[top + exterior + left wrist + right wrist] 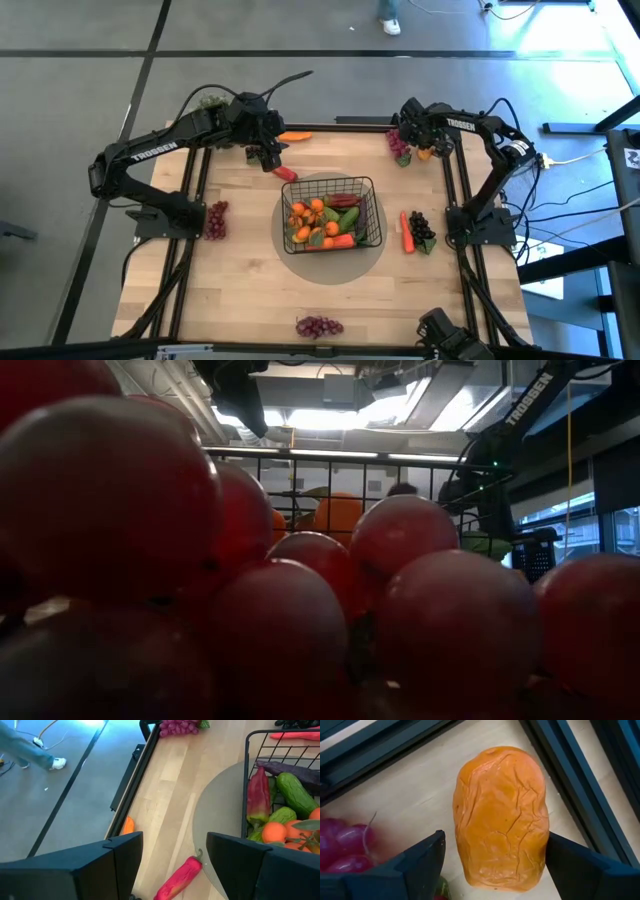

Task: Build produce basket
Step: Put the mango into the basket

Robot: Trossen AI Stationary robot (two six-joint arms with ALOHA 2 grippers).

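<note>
My right gripper grabs the wrinkled orange piece by its narrower end (424, 154) next, to add it to the produce basket.
The black wire basket (372, 196) stands mid-table on a grey round mat and holds oranges, green cucumbers, a red pepper and an eggplant. My left gripper (268, 156) is open high above a red pepper (181, 877) that lies on the table beside the basket's far-left corner. Its fingers (115, 865) stand clear of the pepper. My right gripper (428, 148) is open at the table's far right corner. Its fingers (420, 862) stand on either side of a wrinkled orange piece (500, 817) that lies on the table by the frame rail.
Red grapes lie at the far right (400, 146), the left edge (216, 219) and the near edge (318, 326); the near bunch fills the low view (300, 580). A carrot (295, 136) lies at the far edge. A red piece (407, 232) and dark grapes (423, 228) lie right of the basket.
</note>
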